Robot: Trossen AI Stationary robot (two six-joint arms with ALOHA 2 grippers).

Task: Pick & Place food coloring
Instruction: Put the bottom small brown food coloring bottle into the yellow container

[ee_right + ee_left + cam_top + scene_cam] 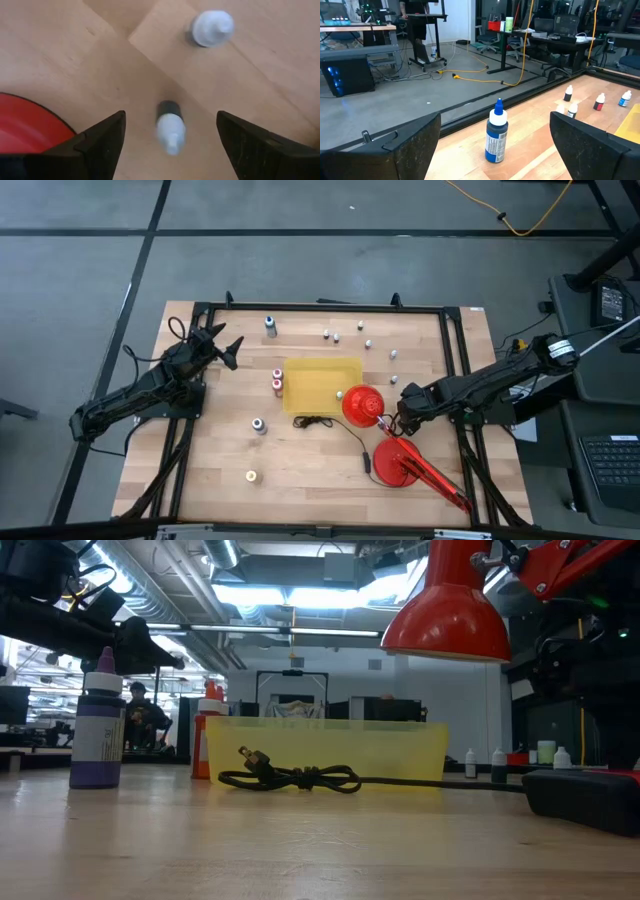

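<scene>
My right gripper closes on the bottle's white top [171, 131] next: the fingers are beside the white top, so closing now would catch the bottle.
Food coloring bottles stand scattered on the wooden table. A blue one [270, 326] [496, 132] is at the far left, several pale ones [361, 327] along the far side, two red ones [277, 380] beside the yellow tray [322, 385]. My right gripper [394, 420] points down, open, above a small white-topped bottle [170, 127], its fingers apart on either side and clear of it. Another white-topped bottle [212, 27] stands farther off. My left gripper [228, 350] waits open at the left, level, facing the blue bottle.
A red lamp's shade [362, 404] [25, 125] hangs close beside my right gripper, its red base [400, 462] nearer the front. A black cord [300, 778] lies before the tray. A purple bottle [258, 425] and a yellow one [251, 476] stand at front left.
</scene>
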